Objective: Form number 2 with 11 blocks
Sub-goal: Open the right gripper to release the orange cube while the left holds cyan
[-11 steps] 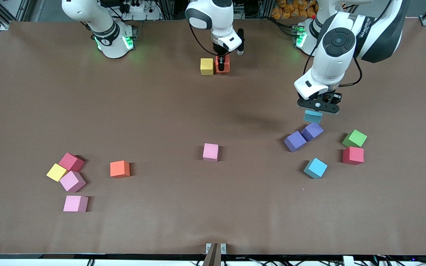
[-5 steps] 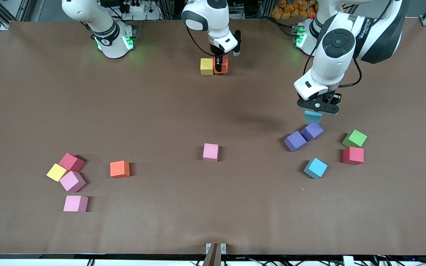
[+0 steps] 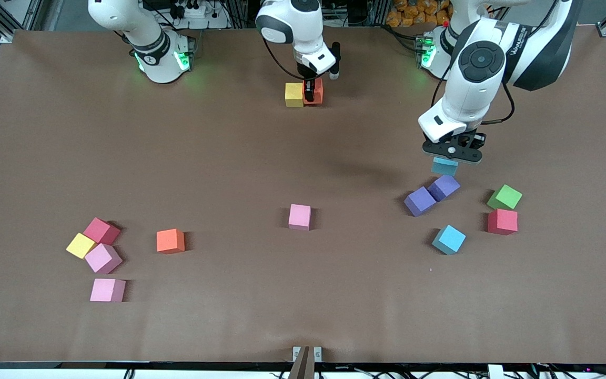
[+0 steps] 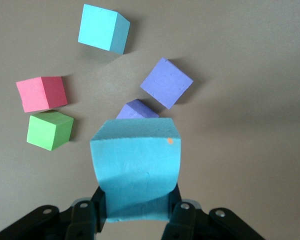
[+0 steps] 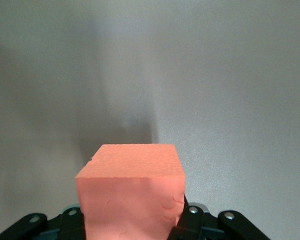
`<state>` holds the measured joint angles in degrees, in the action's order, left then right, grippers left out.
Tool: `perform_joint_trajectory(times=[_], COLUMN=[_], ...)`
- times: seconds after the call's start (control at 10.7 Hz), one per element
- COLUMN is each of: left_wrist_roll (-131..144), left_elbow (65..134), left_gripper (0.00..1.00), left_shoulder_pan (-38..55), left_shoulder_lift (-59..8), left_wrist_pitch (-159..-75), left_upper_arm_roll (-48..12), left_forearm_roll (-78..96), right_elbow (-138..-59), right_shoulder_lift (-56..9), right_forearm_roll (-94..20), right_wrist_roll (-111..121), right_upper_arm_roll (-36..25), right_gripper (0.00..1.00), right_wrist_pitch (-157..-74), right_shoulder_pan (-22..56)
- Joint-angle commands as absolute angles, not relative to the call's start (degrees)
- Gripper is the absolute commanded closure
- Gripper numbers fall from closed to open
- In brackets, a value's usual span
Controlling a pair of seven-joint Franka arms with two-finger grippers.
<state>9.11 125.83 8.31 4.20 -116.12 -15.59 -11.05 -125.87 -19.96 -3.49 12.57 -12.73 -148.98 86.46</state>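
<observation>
The orange block (image 3: 317, 103) (image 5: 138, 145) is held just above the table beside the yellow block, so the orange block would drop only a little and stay there. The robot's right gripper should open.
My right gripper (image 3: 310, 93) is shut on an orange block (image 3: 315, 90), also seen in the right wrist view as the orange block (image 5: 130, 192). It holds the block low, side by side against a yellow block (image 3: 294, 95) near the robots' bases. My left gripper (image 3: 451, 152) is shut on a light blue block (image 3: 444, 167), which fills the left wrist view as the light blue block (image 4: 136, 165). That block hangs over two purple blocks (image 3: 444, 187) (image 3: 419, 201). No number 2 shape shows.
Toward the left arm's end lie a green cube (image 3: 504, 197), a red block (image 3: 502, 221) and a light blue block (image 3: 448, 239). A pink block (image 3: 300, 216) sits mid-table. Toward the right arm's end lie an orange block (image 3: 170, 241) and a yellow, dark pink and two pink blocks (image 3: 103, 258).
My right gripper has carried the orange block sideways up against the yellow block, closing the gap between them. The left arm with its light blue block has stayed where it was.
</observation>
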Motion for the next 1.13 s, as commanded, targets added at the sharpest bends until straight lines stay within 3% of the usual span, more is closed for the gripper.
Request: perform_joint_trajectory(times=[0.0,0.66,1.03], left_wrist_roll=[8.3,8.3,8.3], left_elbow=[124.9,125.0,125.0], left_gripper=[0.96,0.96,0.96], left_shoulder_pan=[8.3,8.3,8.4], left_shoulder_lift=[3.9,3.4,3.4], left_wrist_pitch=[-115.0,-115.0,-115.0], left_upper_arm_roll=[-15.5,-15.5,-15.5], left_forearm_roll=[-11.3,-11.0,-11.0], right_elbow=[-127.7,-127.6,-127.6], right_shoulder_lift=[-18.1,-18.4,-18.5], right_forearm_roll=[-4.0,-4.0,-3.6], right_wrist_roll=[9.3,9.3,10.9], right_upper_arm_roll=[-13.1,-13.2,-13.2], right_gripper=[0.51,0.4,0.39], right_wrist_pitch=[-149.3,-149.8,-150.2], right_shoulder_pan=[87.7,87.7,87.6])
